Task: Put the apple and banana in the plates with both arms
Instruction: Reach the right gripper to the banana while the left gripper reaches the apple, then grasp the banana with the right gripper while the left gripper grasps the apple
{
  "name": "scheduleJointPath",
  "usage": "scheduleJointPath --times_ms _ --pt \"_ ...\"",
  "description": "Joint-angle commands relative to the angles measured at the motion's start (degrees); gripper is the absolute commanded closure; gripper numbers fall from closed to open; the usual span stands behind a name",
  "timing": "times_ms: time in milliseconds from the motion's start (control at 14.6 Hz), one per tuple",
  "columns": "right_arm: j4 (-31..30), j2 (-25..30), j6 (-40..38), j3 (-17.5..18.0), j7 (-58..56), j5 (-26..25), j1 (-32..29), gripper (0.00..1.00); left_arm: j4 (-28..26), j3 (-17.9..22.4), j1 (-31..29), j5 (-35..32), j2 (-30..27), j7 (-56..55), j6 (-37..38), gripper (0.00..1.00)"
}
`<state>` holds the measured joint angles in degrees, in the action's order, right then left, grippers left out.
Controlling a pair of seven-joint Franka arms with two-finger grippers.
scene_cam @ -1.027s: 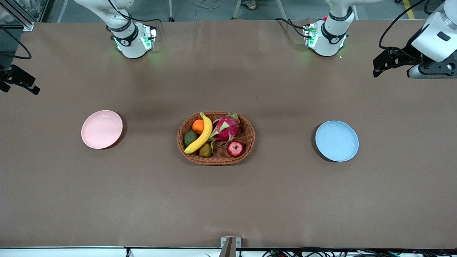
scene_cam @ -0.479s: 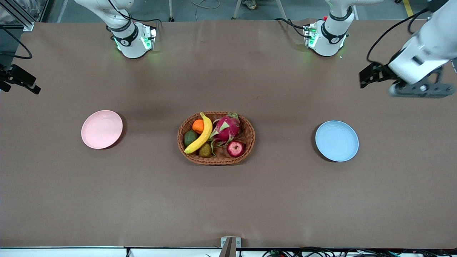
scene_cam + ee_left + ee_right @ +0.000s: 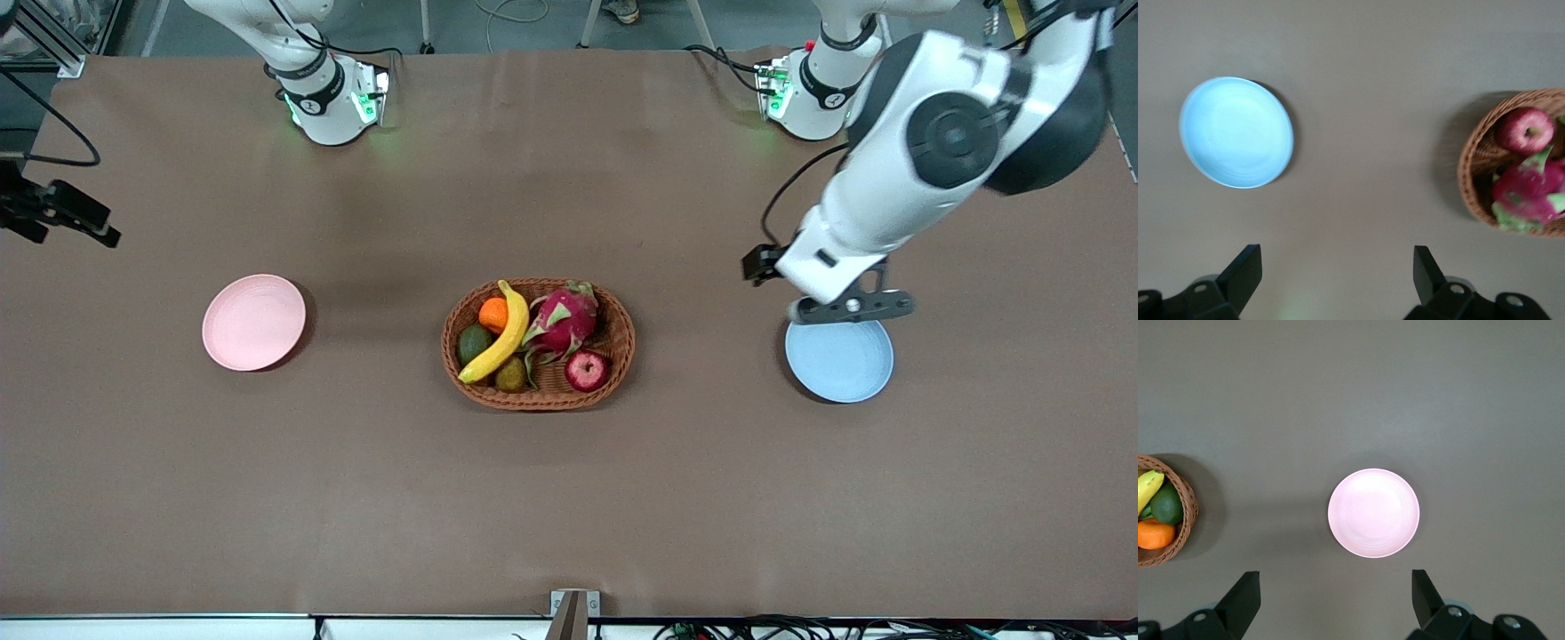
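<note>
The left gripper next needs to place the dark red apple (image 3: 587, 370) in the blue plate (image 3: 840, 360), so it should grab the apple by its round sides.
The dark red apple (image 3: 587, 370) and the yellow banana (image 3: 498, 338) lie in the wicker basket (image 3: 538, 400) at the table's middle. The pink plate (image 3: 253, 322) sits toward the right arm's end and the blue plate (image 3: 840, 360) toward the left arm's end; both are bare. My left gripper (image 3: 756, 265) is open and empty, over bare table between basket and blue plate. Its wrist view shows its gripper (image 3: 1336, 273), the blue plate (image 3: 1237, 132) and the apple (image 3: 1525, 130). My right gripper (image 3: 89, 227) is open and empty over the table's end. Its wrist view shows its gripper (image 3: 1336, 597), the pink plate (image 3: 1373, 513) and the banana's tip (image 3: 1148, 490).
The basket also holds a pink dragon fruit (image 3: 562, 322), an orange (image 3: 492, 314), a green avocado (image 3: 474, 343) and a brownish fruit (image 3: 511, 375). The left arm's big white links (image 3: 933, 151) hang above the table by the blue plate.
The left arm has swung in from the table's end toward the middle, and its gripper is now beside the blue plate. The right gripper has shifted slightly inward.
</note>
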<state>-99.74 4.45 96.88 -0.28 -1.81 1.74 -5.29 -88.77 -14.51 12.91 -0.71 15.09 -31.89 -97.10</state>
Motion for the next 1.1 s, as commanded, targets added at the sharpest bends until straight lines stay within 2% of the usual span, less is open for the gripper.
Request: scheduleJointPath --times_ms 0,274,479,685,890,1027 --pt "1.57 -4.35 0.24 0.19 -0.04 -1.82 4.04 0.00 1.84 0.01 4.21 -0.79 5.45 -8.59 -4.04 0.00" --pt "1.83 -10.59 3.83 0.28 3.28 -1.03 13.53 0.00 2.11 0.01 8.62 -0.61 13.27 -23.72 -13.35 0.00" --pt "1.92 -17.87 10.14 0.19 20.83 -1.03 24.23 0.00 2.45 0.01 11.43 -0.61 18.02 -30.75 -22.58 0.00" --pt "2.45 -25.26 17.71 0.28 38.32 -0.95 31.28 0.00 7.09 0.44 14.50 -0.87 24.87 -39.36 -29.71 0.00" --pt "7.61 -32.99 19.66 0.28 53.18 -0.86 34.90 0.00 8.96 0.89 16.18 -0.88 29.02 -44.74 -35.24 0.00" --pt "10.96 -36.86 19.66 0.28 58.48 -0.86 36.57 0.00 8.96 0.89 16.71 -0.88 30.69 -46.76 -38.59 0.00"
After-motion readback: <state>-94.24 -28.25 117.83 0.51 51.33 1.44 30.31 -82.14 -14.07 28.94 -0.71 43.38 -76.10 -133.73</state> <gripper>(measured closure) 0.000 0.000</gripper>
